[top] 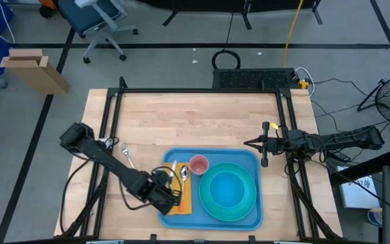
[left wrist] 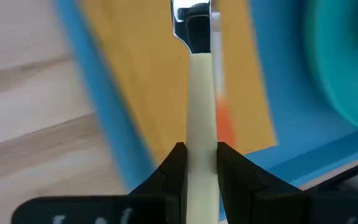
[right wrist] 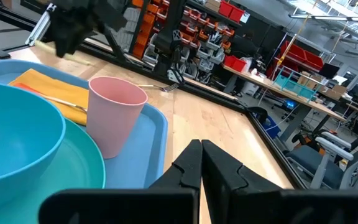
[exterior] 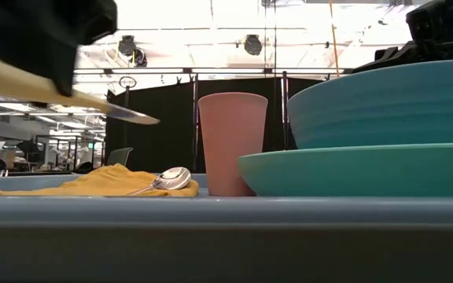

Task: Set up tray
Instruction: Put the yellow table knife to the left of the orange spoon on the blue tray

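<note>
The knife is above the yellow napkin (left wrist: 148, 81) on the tray and would drop if my left gripper released it now. I should lower it before my left gripper lets go.
The blue tray (top: 181, 154) lies at the table's near middle. It holds a turquoise plate (top: 252, 203) with a bowl (top: 227, 188), a pink cup (top: 198, 164) standing upright, and a yellow napkin (top: 181, 203) with a spoon (top: 183, 173) lying on it. My left gripper (top: 173, 195) is over the napkin at the tray's left end, shut on a knife (left wrist: 201, 124) with a cream handle. My right gripper (top: 248, 144) is shut and empty, just off the tray's far right corner. A fork (top: 126, 154) lies on the table left of the tray. My left gripper pinches the knife's cream handle (left wrist: 202, 163) between its two fingers. The handle runs forward out of the fingers, along them, to the steel blade (left wrist: 191, 18). The knife is lifted clear above the napkin (exterior: 93, 182), tilted, with its blade (exterior: 124, 115) lower than the handle.
The cup (exterior: 231, 141) and the spoon (exterior: 167, 179) are close beside the knife's blade. Bare wood lies left of and beyond the tray. Black frame rails (top: 110, 115) run along the table's left, right and far sides.
</note>
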Robot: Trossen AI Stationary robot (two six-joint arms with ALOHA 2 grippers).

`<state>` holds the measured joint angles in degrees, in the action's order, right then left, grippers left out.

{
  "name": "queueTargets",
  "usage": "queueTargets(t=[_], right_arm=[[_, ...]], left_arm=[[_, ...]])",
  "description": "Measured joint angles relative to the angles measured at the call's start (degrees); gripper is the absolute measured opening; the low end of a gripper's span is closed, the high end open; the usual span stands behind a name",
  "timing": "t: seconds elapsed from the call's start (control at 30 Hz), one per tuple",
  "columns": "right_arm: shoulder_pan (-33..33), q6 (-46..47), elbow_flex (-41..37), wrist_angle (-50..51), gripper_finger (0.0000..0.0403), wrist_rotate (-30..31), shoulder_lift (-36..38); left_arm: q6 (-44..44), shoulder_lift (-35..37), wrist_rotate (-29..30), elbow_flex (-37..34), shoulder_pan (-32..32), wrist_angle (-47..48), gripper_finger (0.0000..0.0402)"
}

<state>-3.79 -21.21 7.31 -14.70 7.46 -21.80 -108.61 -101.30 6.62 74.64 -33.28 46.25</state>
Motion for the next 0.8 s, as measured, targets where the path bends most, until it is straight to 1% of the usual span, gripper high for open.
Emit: queueTargets(t=[0.13,0.33,0.5,0.63,0.8], right_arm=[[0.0,0.9,0.0,0.1,0.0,0.0,0.0],[0.0,1.0,0.0,0.4,0.0,0.0,0.0],[0.0,1.0,0.0,0.4,0.0,0.0,0.0],[0.0,1.0,0.0,0.4,0.0,0.0,0.0],[0.0,0.9,0.0,0.4,0.0,0.0,0.0]], left_arm=[[0.6,-4.3,-0.3,4.3,1.2,-0.2,0.0061],[-1.0,-8.5,-0.6,8.3,1.7,-0.1,0.0061],[-4.2,-11.1,0.1,9.1,1.3,-0.2,0.0061],[-7.2,-12.8,1.7,9.1,0.5,0.0,0.0061],[-9.8,-13.6,2.7,9.1,-0.3,0.4,0.0061]])
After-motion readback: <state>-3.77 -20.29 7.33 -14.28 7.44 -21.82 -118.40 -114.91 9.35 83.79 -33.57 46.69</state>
